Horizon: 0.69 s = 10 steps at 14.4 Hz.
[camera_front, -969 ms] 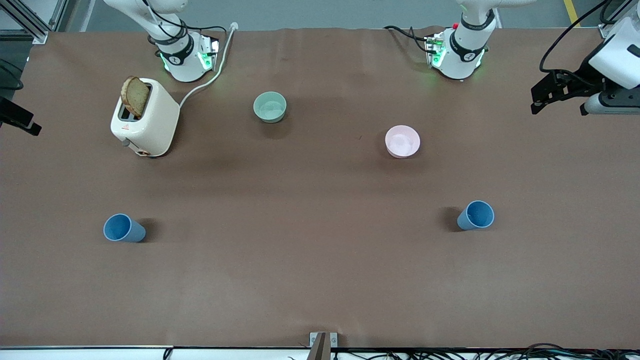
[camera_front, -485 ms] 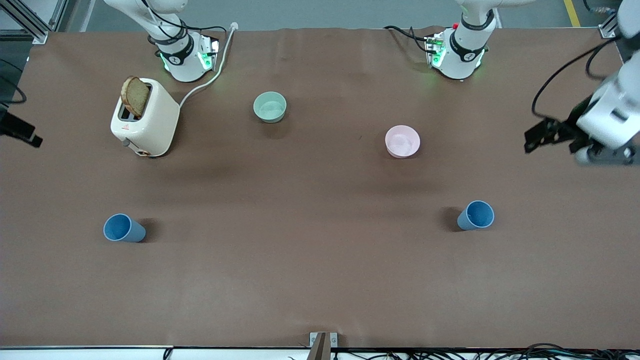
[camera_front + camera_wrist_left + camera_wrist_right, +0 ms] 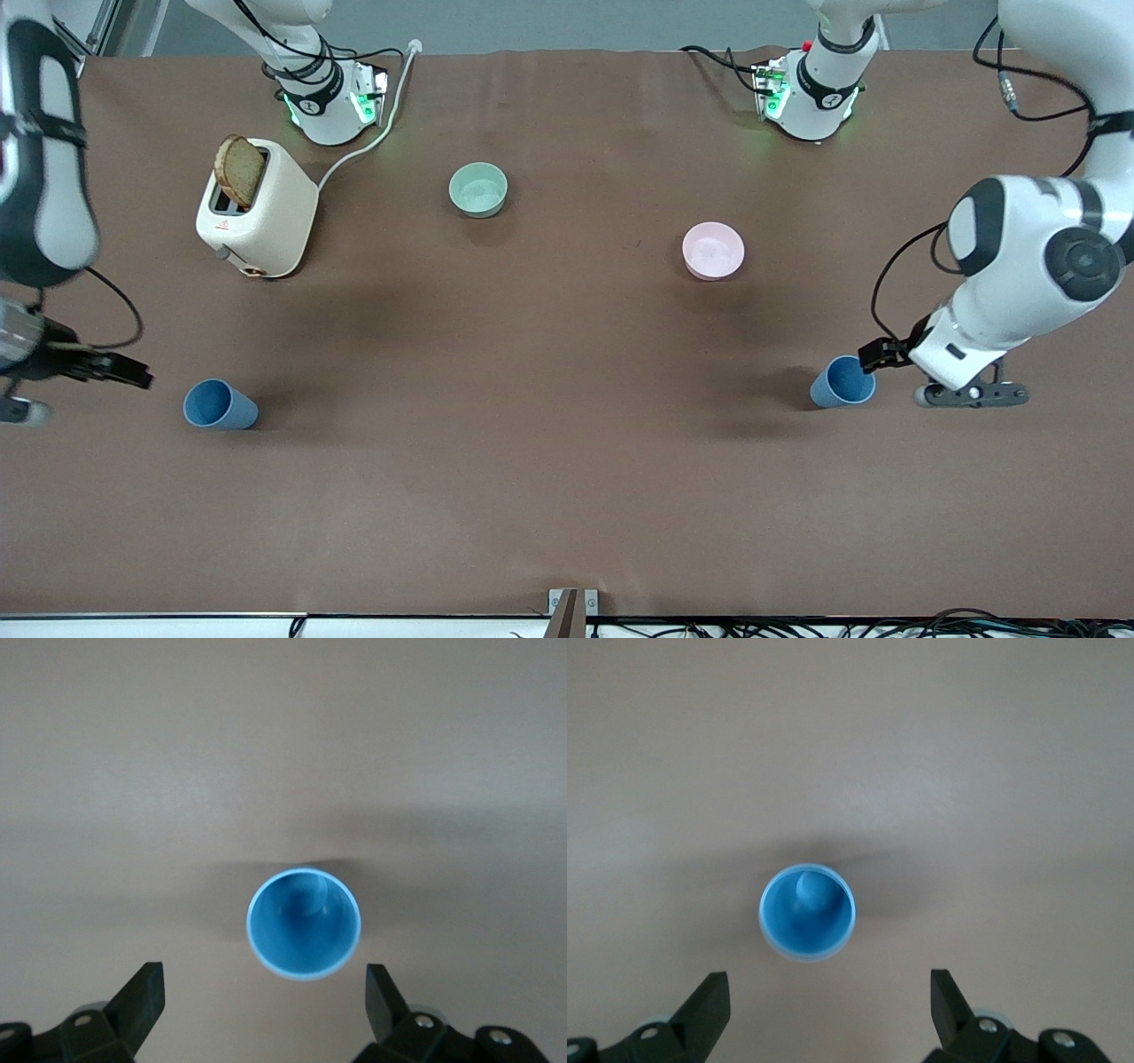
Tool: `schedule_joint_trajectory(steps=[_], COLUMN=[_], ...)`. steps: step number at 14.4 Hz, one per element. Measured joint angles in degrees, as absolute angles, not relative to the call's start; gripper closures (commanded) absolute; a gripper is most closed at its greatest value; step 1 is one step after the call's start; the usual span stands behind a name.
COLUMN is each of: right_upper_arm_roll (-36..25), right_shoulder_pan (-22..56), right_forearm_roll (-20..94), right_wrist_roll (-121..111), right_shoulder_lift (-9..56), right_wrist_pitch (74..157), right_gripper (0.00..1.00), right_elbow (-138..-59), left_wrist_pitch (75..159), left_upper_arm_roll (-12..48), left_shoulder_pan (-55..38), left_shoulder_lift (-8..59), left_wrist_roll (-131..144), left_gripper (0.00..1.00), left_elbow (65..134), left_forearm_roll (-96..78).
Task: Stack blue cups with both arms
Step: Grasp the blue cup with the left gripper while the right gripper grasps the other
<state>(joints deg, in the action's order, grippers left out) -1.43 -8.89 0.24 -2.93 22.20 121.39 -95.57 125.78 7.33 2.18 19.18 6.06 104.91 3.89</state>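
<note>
The blue cups need to be stacked, so my right gripper should grab its blue cup by its rim next.
Two blue cups stand upright on the brown table, mouths up. One cup is toward the left arm's end, the other cup toward the right arm's end. My left gripper hangs well above its cup, open and empty. In the left wrist view the cup lies just ahead of the open gripper, not between the fingers. My right gripper is open and empty, a short way from its cup. In the right wrist view that cup lies ahead of the open gripper.
A cream toaster with a bread slice stands near the right arm's base, its cord running back. A pale green bowl and a pink bowl sit farther from the front camera than the cups.
Both arms have swung in from the table's ends and come lower. The left gripper has come down toward its cup; the right gripper has come toward its own. The cups have not moved.
</note>
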Motion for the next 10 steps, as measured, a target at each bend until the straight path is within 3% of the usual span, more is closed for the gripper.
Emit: schedule_joint_trajectory(steps=[3, 7, 9, 10], right_upper_arm_roll=[-1.3, -1.5, -1.5, -1.6], right_shoulder_pan=[-8.7, -8.8, -8.9, -9.1], right_forearm_roll=[0.2, 0.1, 0.1, 0.1], right_wrist_roll=[-3.3, -6.1, -6.5, -6.5], right_shoulder_lift=[26.7, 29.1, 30.1, 30.8], right_wrist_pitch=[129.2, 131.3, 133.4, 134.1], right_gripper=[0.00, 0.00, 0.00, 0.01], right_elbow=[-99.1, -99.4, -100.0, -100.1], left_wrist_pitch=[130.1, 130.9, 131.5, 131.6], left_upper_arm_roll=[7.3, 7.3, 7.3, 7.4], left_shoulder_pan=[3.4, 3.7, 3.7, 3.7], left_shoulder_lift=[22.3, 25.2, 26.2, 26.4], left_wrist_roll=[6.1, 6.1, 6.1, 6.1], left_gripper=[0.26, 0.55, 0.87, 0.96], left_elbow=[106.4, 106.6, 106.6, 106.6], left_forearm_roll=[4.0, 4.0, 4.0, 4.0])
